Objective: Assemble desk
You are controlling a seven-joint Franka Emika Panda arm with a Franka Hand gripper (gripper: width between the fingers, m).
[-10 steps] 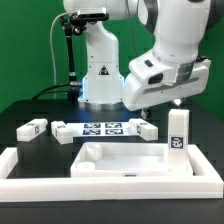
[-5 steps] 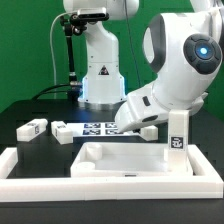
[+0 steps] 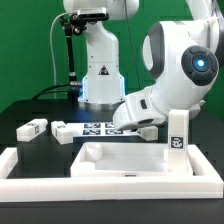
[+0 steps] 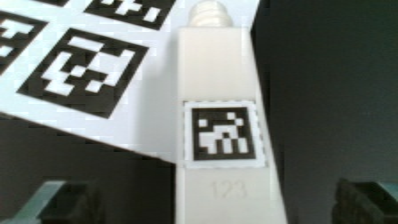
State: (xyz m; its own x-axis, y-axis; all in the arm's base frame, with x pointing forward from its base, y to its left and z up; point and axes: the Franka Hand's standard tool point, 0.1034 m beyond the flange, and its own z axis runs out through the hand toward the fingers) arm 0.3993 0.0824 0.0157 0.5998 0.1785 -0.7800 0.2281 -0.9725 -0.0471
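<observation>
My gripper closes on the white leg next, since the open fingers reach down on either side of the leg and closing now would catch it.
In the wrist view my gripper (image 4: 210, 205) is open. Its dark fingers (image 4: 54, 200) stand on either side of a white desk leg (image 4: 221, 120) that lies on the dark table, apart from its sides. The leg carries a square tag and the number 123. In the exterior view the arm is bent low over this leg (image 3: 150, 130) and hides the fingers. The rimmed desk top panel (image 3: 120, 168) lies in front. One leg (image 3: 177, 133) stands upright on the panel's right end. Two more legs (image 3: 32, 128) (image 3: 65, 132) lie at the exterior view's left.
The marker board (image 3: 103, 128) lies beside the leg under the gripper and also shows in the wrist view (image 4: 71, 60). Low white border bars (image 3: 110, 190) run along the front and sides. The robot base (image 3: 98, 70) stands behind.
The arm has turned and come down over the lying leg at the marker board's right end. Over the last half second it moved further down. No part has shifted.
</observation>
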